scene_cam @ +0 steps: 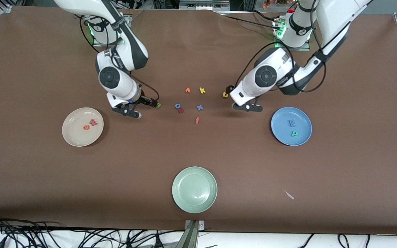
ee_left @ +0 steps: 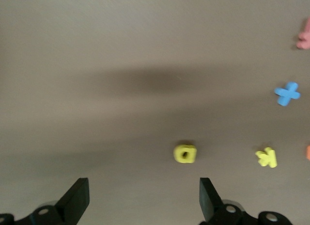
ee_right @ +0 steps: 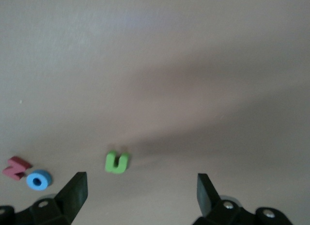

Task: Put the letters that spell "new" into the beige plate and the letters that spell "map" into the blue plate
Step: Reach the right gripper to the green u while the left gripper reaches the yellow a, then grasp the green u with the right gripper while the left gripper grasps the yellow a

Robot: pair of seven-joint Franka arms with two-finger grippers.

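Note:
My left gripper takes hold of the yellow a by the outer sides of its looped body (scene_cam: 225,95) next, to complete "map" in the blue plate (scene_cam: 280,121).
The beige plate (scene_cam: 77,138) toward the right arm's end holds the orange e (scene_cam: 86,127) and pinkish-red w (scene_cam: 93,122). The blue plate (scene_cam: 280,121) toward the left arm's end holds the blue m (scene_cam: 292,122) and teal p (scene_cam: 294,133). On the table lies the green n (scene_cam: 158,105) (ee_right: 116,162), just off my right gripper (scene_cam: 126,112) (ee_right: 140,186), which is open and empty. The yellow a (scene_cam: 225,94) (ee_left: 185,153) lies on the table close by my left gripper (scene_cam: 247,107) (ee_left: 144,191), also open and empty.
Loose letters lie mid-table: orange v (scene_cam: 187,90), yellow k (scene_cam: 202,90) (ee_left: 267,157), blue x (scene_cam: 200,107) (ee_left: 287,93), blue o (scene_cam: 177,106) (ee_right: 38,180), a red letter (scene_cam: 181,110) (ee_right: 16,167) and orange-red f (scene_cam: 197,120). A pale green plate (scene_cam: 194,189) sits nearest the front camera.

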